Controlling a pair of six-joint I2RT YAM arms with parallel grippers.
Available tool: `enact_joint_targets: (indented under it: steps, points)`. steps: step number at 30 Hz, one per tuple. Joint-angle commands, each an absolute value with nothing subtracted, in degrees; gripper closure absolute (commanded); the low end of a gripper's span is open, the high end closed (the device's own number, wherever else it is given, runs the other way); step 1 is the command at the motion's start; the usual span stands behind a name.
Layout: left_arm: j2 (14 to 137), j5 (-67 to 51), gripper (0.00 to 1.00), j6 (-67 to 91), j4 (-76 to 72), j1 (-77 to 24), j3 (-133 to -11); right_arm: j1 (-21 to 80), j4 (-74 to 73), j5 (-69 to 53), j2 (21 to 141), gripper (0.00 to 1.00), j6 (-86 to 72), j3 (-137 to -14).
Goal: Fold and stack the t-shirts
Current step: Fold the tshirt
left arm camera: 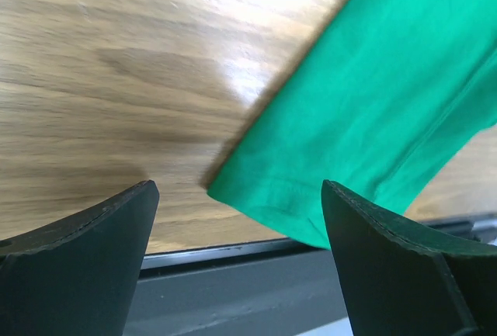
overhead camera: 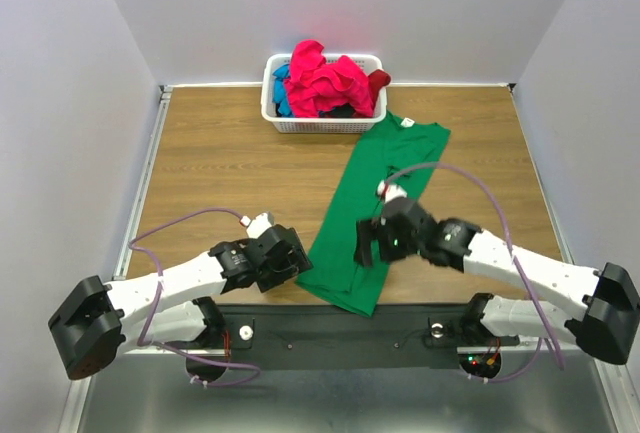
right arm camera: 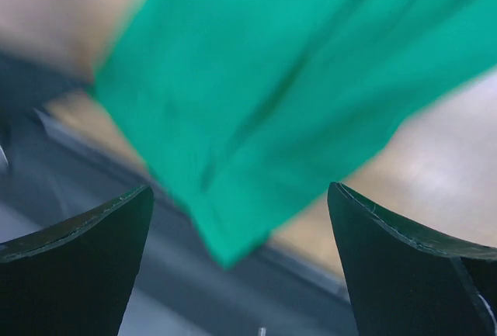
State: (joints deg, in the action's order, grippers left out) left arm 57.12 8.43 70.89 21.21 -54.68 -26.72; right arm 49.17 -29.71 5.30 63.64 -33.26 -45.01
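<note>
The green t-shirt should be grabbed by my right gripper at the near-end corner (overhead camera: 367,311) opposite my left gripper's corner, to fold the hem toward the neck label (overhead camera: 407,122).
A green t-shirt (overhead camera: 375,188) lies on the wooden table as a long narrow strip, running diagonally from the basket to the near edge. A small white neck label shows at its far end. Its near corner hangs slightly over the front rail. My left gripper (overhead camera: 296,261) is open and empty just left of the shirt's near-left corner (left arm camera: 256,192). My right gripper (overhead camera: 367,244) is open and empty above the shirt's near end (right arm camera: 287,80), not touching it. Bright pink-red shirts (overhead camera: 325,78), a blue one (overhead camera: 282,93) and a dark one (overhead camera: 345,110) are piled in the basket.
The white lattice basket (overhead camera: 270,103) stands at the back centre of the table. A dark metal rail (overhead camera: 330,328) runs along the near edge and also shows in the left wrist view (left arm camera: 233,289). White walls close in the sides and back.
</note>
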Motion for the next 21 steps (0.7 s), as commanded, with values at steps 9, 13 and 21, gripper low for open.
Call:
enact_joint_targets:
  steps: [9,13,21]
  points:
    - [64.07,1.94,0.21,66.53,11.87,-55.37,-23.73,79.62,-35.42,11.59,66.35,0.00,-63.01,-39.03]
    - [65.39,1.93,0.42,66.10,11.69,-55.72,-23.82,79.80,-35.60,14.23,69.34,0.02,-63.90,-38.58]
    - [67.14,1.94,0.99,66.44,11.07,-56.25,-23.99,79.80,-35.25,19.07,73.65,0.18,-67.15,-37.61]
